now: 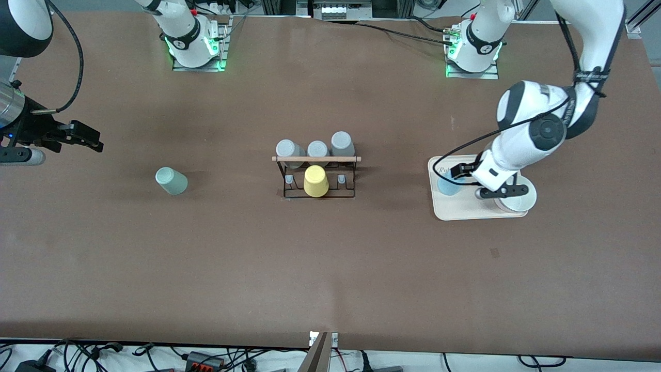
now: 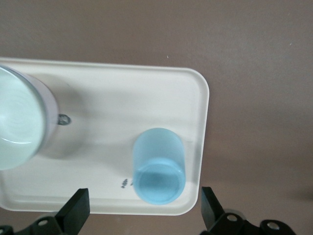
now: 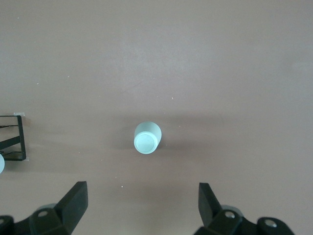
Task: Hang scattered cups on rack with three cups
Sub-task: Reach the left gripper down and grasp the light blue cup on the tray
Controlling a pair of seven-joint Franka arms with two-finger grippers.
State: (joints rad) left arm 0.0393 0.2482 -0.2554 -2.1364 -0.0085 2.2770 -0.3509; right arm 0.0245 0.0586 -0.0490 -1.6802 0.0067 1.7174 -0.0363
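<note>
In the left wrist view my fingers stop above and short of the light blue cup, so my left gripper first lowers toward it, then closes.
The light blue cup [image 1: 447,185] sits on the beige tray [image 1: 465,209], at the tray's end toward the rack. My left gripper [image 1: 466,179] hangs open just over it. In the left wrist view the cup [image 2: 159,166] lies between the spread fingers of that gripper [image 2: 143,208]. The sage green cup [image 1: 171,181] stands upside down on the bare table toward the right arm's end. My right gripper [image 1: 88,138] is open and empty in the air, above and to one side of it. The green cup also shows in the right wrist view [image 3: 146,138], clear of that gripper [image 3: 142,200]. The black wire rack [image 1: 316,192] stands at mid-table.
The rack holds three grey cups [image 1: 316,149] in its row farther from the front camera and a yellow cup [image 1: 315,181] in its nearer row. A white bowl [image 1: 516,199] stands on the tray [image 2: 122,98] beside the blue cup. A corner of the rack [image 3: 12,139] shows in the right wrist view.
</note>
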